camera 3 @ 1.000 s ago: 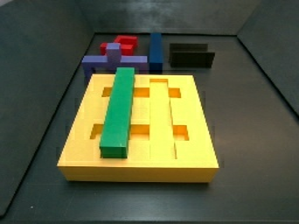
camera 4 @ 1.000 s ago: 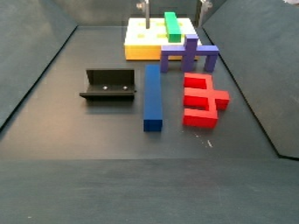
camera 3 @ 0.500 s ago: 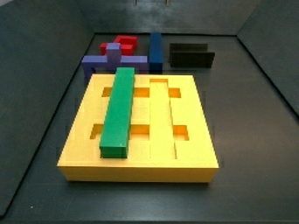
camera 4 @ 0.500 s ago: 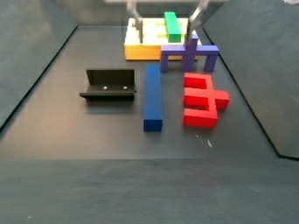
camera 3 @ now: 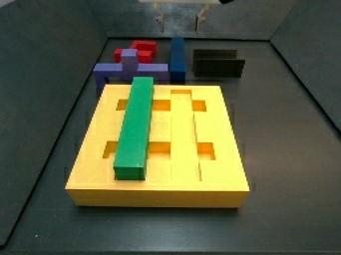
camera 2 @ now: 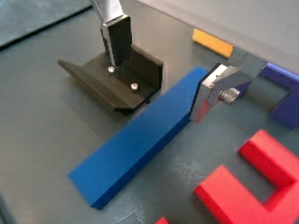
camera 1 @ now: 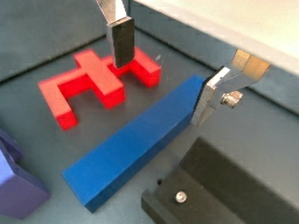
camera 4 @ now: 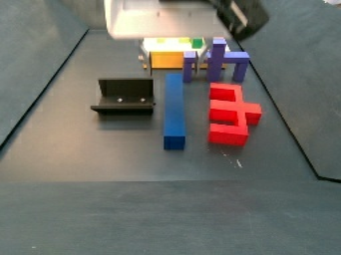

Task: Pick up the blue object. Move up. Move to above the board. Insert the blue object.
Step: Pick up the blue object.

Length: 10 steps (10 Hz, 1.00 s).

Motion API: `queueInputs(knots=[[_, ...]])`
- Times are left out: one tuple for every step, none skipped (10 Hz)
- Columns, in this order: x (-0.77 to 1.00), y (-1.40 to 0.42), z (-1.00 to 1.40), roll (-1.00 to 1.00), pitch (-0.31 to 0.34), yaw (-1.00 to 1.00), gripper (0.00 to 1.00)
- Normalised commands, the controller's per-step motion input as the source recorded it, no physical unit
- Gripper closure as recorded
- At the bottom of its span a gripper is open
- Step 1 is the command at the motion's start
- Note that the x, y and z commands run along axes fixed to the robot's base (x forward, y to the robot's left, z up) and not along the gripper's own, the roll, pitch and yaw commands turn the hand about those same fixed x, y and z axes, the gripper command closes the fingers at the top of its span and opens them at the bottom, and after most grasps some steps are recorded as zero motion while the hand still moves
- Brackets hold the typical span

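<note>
The open fingers of my gripper are over the middle of the blue bar (camera 3: 177, 45), one on each side, so my gripper next needs to go down and grab the bar there by its long sides.
The blue object (camera 4: 173, 110) is a long dark blue bar lying flat on the dark floor between the fixture (camera 4: 123, 97) and the red block (camera 4: 229, 112). It also shows in both wrist views (camera 1: 128, 149) (camera 2: 146, 144) and at the far end in a side view (camera 3: 177, 55). My gripper (camera 1: 162, 90) is open and empty, hovering above the bar's middle, one finger on each side. It shows too in the other wrist view (camera 2: 156, 89) and high up in both side views (camera 3: 178, 18) (camera 4: 177, 30). The yellow board (camera 3: 213, 125) holds a green bar (camera 3: 136, 125) in one slot.
A purple-blue cross-shaped block (camera 4: 220, 62) stands between the board and the red block. The fixture (camera 2: 111, 79) lies close beside the bar, the red block (camera 1: 93, 79) close on its other side. Dark walls enclose the floor.
The gripper has come down from the top edge toward the blue bar and now fills the top of a side view. No piece has moved.
</note>
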Motion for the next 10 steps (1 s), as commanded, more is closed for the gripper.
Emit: queueInputs(knots=[[-0.13,0.00,-0.60,-0.13,-0.206,0.00,0.00],[-0.14,0.00,-0.48,-0.10,-0.210,0.00,0.00],[-0.09,0.00,-0.54,-0.08,-0.189,-0.04,0.00],[-0.01,0.00,-0.56,-0.01,-0.133,-0.05,0.00],[0.03,0.00,-0.39,-0.06,-0.100,-0.07,0.00],[0.22,0.00,-0.12,-0.08,-0.003,-0.16,0.00],[0.04,0.00,-0.12,-0.08,-0.010,-0.17,0.00],[0.00,0.00,-0.13,-0.07,-0.041,-0.15,0.00],[0.00,0.03,-0.11,-0.07,-0.039,-0.07,0.00],[0.00,0.00,-0.10,-0.07,-0.049,-0.02,0.00]])
